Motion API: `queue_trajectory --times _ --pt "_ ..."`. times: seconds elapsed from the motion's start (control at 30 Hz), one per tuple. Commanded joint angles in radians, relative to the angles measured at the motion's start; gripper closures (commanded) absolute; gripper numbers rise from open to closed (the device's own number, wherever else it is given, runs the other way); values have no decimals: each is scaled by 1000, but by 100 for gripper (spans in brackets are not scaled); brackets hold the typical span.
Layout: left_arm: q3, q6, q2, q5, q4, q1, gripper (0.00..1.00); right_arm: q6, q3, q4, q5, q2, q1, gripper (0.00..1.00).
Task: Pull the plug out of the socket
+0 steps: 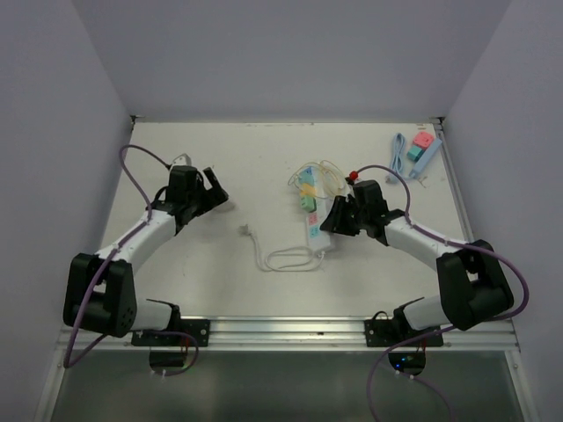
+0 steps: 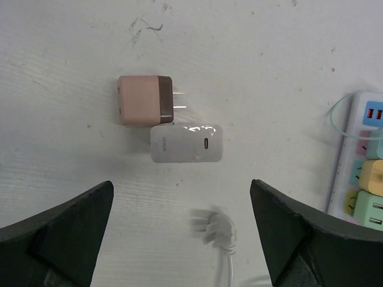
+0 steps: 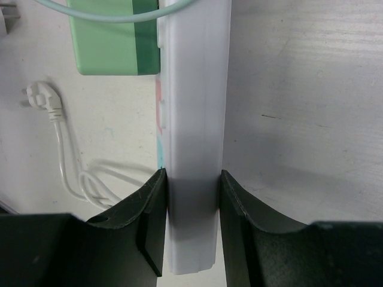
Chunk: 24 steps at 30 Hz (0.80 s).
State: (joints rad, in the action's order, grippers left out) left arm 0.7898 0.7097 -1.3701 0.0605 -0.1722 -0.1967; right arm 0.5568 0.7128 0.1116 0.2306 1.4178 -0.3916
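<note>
Next, my left gripper grabs the green plug by its sides facing the strip's long edges, clear of the yellow plug (image 1: pixel 306 187), to pull the green plug off.
A white power strip (image 1: pixel 314 230) lies mid-table with a green plug (image 1: pixel 310 202) and a yellow plug (image 1: pixel 306 187) seated in it, trailing thin cables. My right gripper (image 1: pixel 332 220) is shut on the strip's near end; in the right wrist view both fingers press the strip's sides (image 3: pixel 194 119), and the green plug (image 3: pixel 114 45) sits just beyond. My left gripper (image 1: pixel 214 189) is open and empty, off to the left of the strip. In the left wrist view its fingers (image 2: pixel 60 233) stand wide apart over the loose white cord plug (image 2: pixel 215 230), with the strip (image 2: pixel 359 161) at the right edge.
A pink and brown adapter (image 2: pixel 145 100) and a white adapter (image 2: pixel 187 143) lie side by side on the table ahead of my left gripper. The strip's own white cord (image 1: pixel 286 259) coils near the front. Pink and blue items (image 1: pixel 422 149) lie at the back right corner.
</note>
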Motion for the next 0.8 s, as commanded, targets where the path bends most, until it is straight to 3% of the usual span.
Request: queue_trajectory --times 0.0,0.1,0.2,0.37,0.5,0.77 --pt "25 -44 89 25 -65 -7 0 -49 -12 56 13 18 -7 100" --pt "35 -46 131 30 -55 -62 0 -51 -12 53 21 21 -6 100" --pt "57 -16 115 6 0 -205 1 -47 -10 51 29 27 -7 100" --pt "106 68 -18 -44 118 -343 2 -44 -3 49 30 29 -15 100" --pt "232 96 -151 -56 140 -447 3 -41 -3 42 29 29 -21 100" --pt "336 174 -374 -119 235 -498 10 -5 -21 7 45 29 -38 100"
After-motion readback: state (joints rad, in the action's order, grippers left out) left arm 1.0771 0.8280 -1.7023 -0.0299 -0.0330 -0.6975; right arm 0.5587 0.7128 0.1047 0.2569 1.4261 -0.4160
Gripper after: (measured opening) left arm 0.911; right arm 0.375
